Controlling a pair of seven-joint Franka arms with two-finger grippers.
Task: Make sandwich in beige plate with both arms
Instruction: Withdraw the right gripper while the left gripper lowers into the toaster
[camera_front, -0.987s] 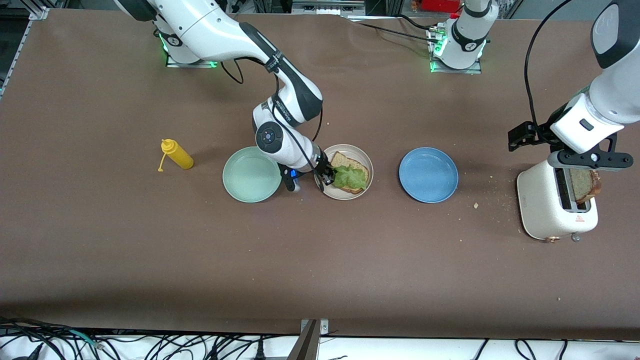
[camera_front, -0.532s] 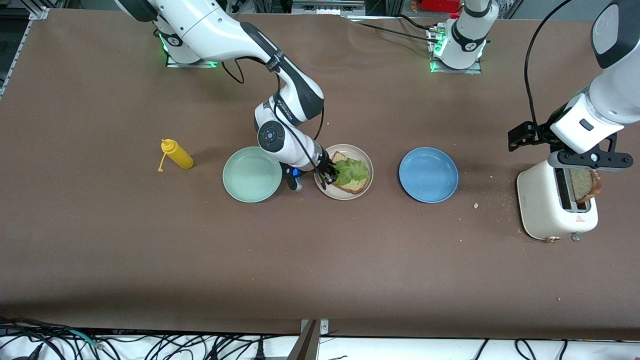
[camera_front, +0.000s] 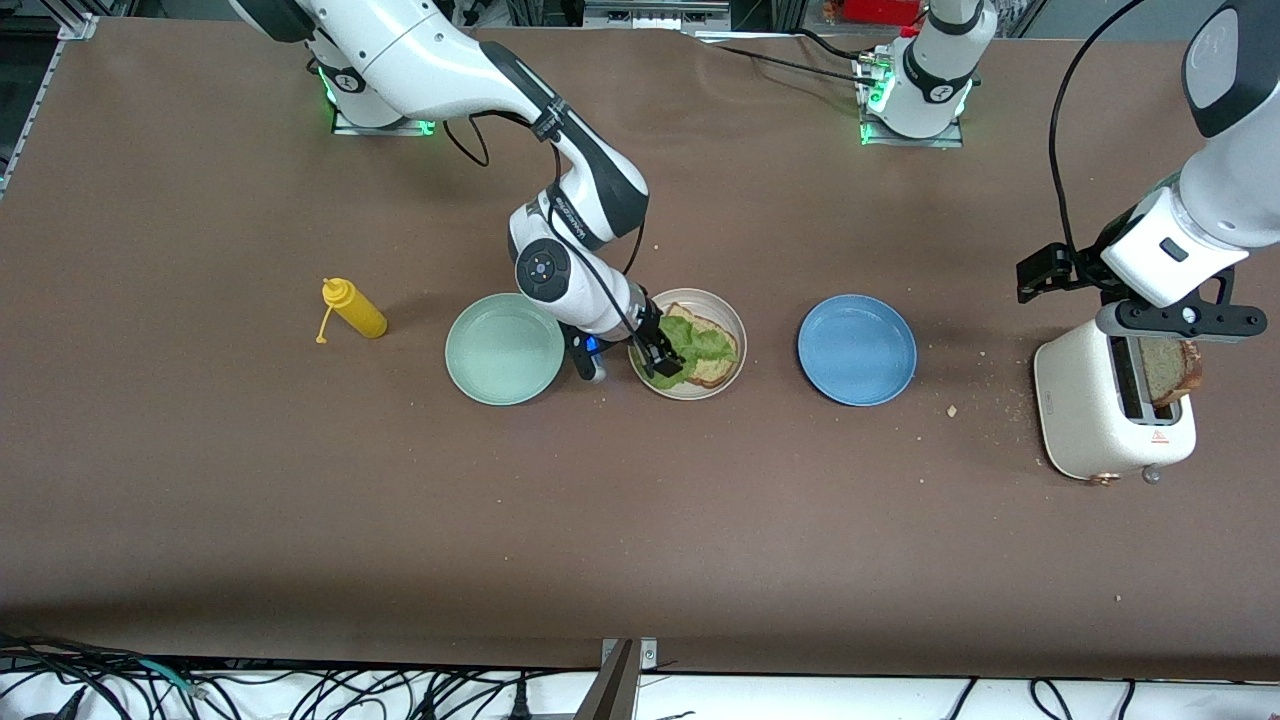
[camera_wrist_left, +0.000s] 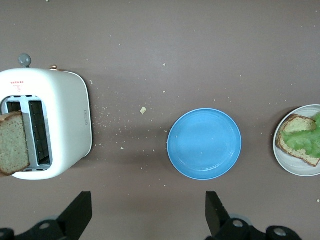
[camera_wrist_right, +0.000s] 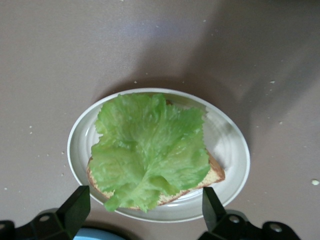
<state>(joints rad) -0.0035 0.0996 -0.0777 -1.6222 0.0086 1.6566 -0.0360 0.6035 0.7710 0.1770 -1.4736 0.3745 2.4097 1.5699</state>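
Observation:
My left gripper grabs the bread slice by its exposed top part (camera_front: 1177, 370) next, since the toaster slot (camera_front: 1162, 414) hides the lower part of the slice.
The beige plate (camera_front: 738, 330) holds one toasted bread slice (camera_front: 712, 373) with the green lettuce leaf (camera_front: 702, 345) spread over it. My right gripper (camera_front: 660, 356) hovers open at the plate's edge on the mint plate's side, holding nothing. The right wrist view shows the lettuce (camera_wrist_right: 150, 150) covering most of the bread (camera_wrist_right: 214, 173) on the plate (camera_wrist_right: 235, 145), with the right gripper (camera_wrist_right: 145, 210) wide open. A second bread slice (camera_front: 1170, 368) stands in the white toaster (camera_front: 1090, 410). My left gripper (camera_front: 1180, 322) waits open above the toaster; its own view shows it (camera_wrist_left: 147, 212) open and empty.
A mint green plate (camera_front: 504, 348) lies right beside the beige plate toward the right arm's end. A blue plate (camera_front: 857, 349) sits between the beige plate and the toaster. A yellow squeeze bottle (camera_front: 354, 309) lies near the right arm's end. Crumbs are scattered near the toaster.
My right gripper has opened and let go of the lettuce, which now lies flat on the bread slice. The left arm has not moved.

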